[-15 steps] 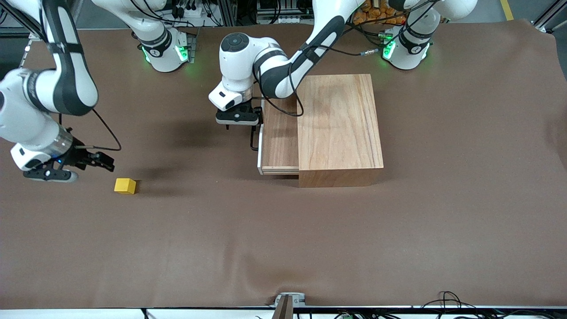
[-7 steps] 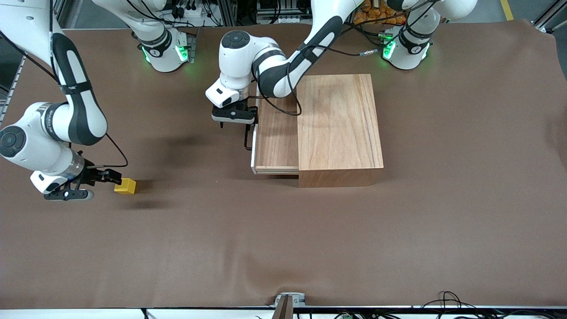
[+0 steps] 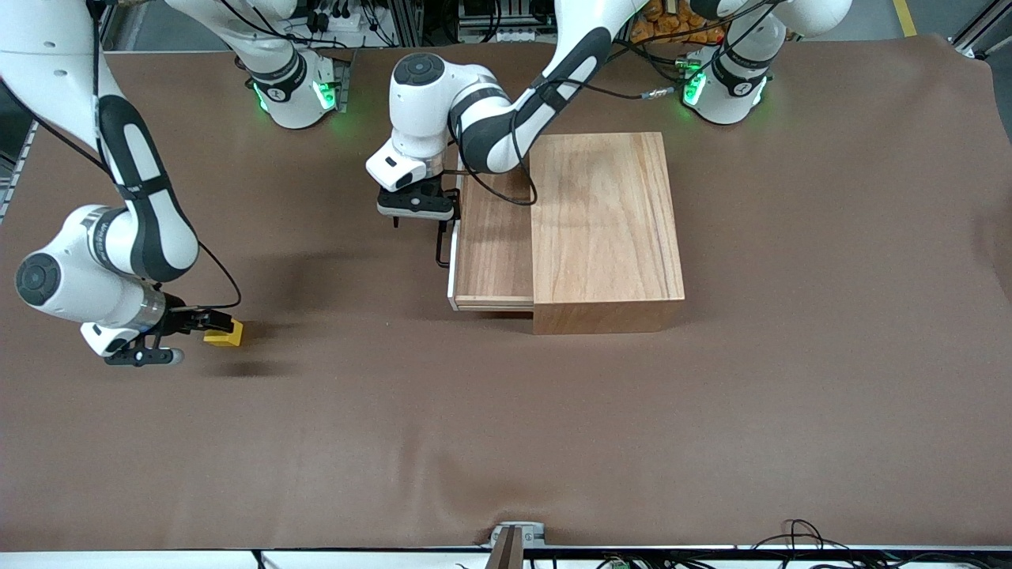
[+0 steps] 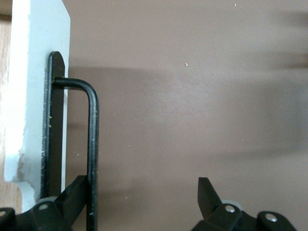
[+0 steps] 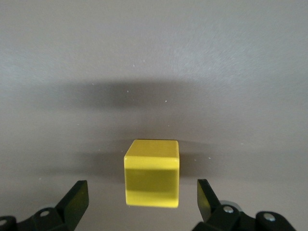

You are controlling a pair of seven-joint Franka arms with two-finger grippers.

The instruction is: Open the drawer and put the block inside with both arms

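My right gripper will next take hold of the block by its two opposite sides, so that it can put the yellow block inside the open drawer (image 3: 490,245).
The yellow block (image 3: 227,337) (image 5: 152,173) lies on the brown table mat toward the right arm's end. My right gripper (image 3: 213,322) (image 5: 142,195) is low at the block and open, one finger on each side with gaps to both. The drawer (image 3: 490,245) stands partly pulled out of the wooden box (image 3: 605,229). Its white front (image 4: 33,96) carries the black wire handle (image 3: 439,241) (image 4: 93,144). My left gripper (image 3: 419,207) (image 4: 142,197) is open at the handle. The handle's bar runs between the fingers, right beside one of them.
The brown mat (image 3: 506,411) covers the whole table. The two arms' green-lit bases (image 3: 296,91) stand along the edge farthest from the front camera. A small metal bracket (image 3: 514,533) sits at the nearest edge.
The right gripper has come down and moved up to the block, its fingers now on either side of it. The drawer slid out a little more with the left gripper, then stopped.
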